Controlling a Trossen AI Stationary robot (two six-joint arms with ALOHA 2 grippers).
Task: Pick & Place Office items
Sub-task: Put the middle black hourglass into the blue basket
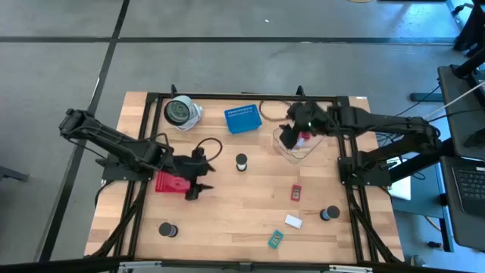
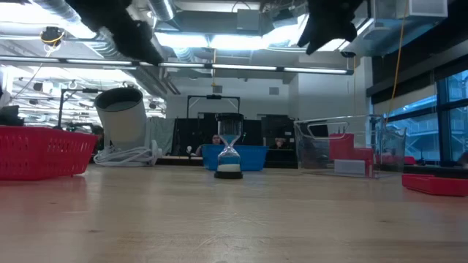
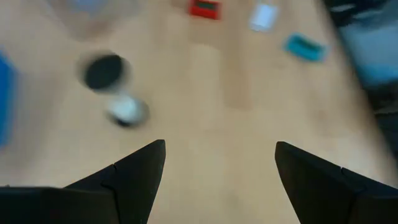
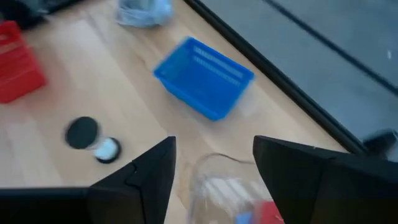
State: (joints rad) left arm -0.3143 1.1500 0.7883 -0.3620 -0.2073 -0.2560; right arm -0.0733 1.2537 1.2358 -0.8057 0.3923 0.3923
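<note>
The black hourglass needs to go into the blue basket (image 1: 242, 119), so the left gripper will grab it by its round black end (image 1: 241, 158) next.
My left gripper (image 1: 195, 189) (image 3: 219, 149) hangs open and empty beside the red tray (image 1: 171, 182), above bare wood. My right gripper (image 1: 290, 138) (image 4: 214, 146) is open and empty above the clear tub (image 1: 301, 145) (image 4: 227, 190), in which red pieces (image 4: 272, 214) lie. A black-ended hourglass with pale sand (image 1: 241, 161) (image 3: 115, 87) (image 4: 93, 140) stands mid-table. Nearer the front lie a flat red block (image 1: 296, 192) (image 3: 204, 9), a white block (image 1: 293, 221) (image 3: 262, 17), a teal block (image 1: 275, 240) (image 3: 305, 47) and two more hourglasses (image 1: 167, 229) (image 1: 330, 214).
A blue basket (image 1: 242, 119) (image 4: 205, 76) and a round grey-and-white cylinder (image 1: 180, 111) with its cable sit along the far edge. A black frame rims the table (image 1: 227, 212). Open wood lies between the mid-table hourglass and the front blocks.
</note>
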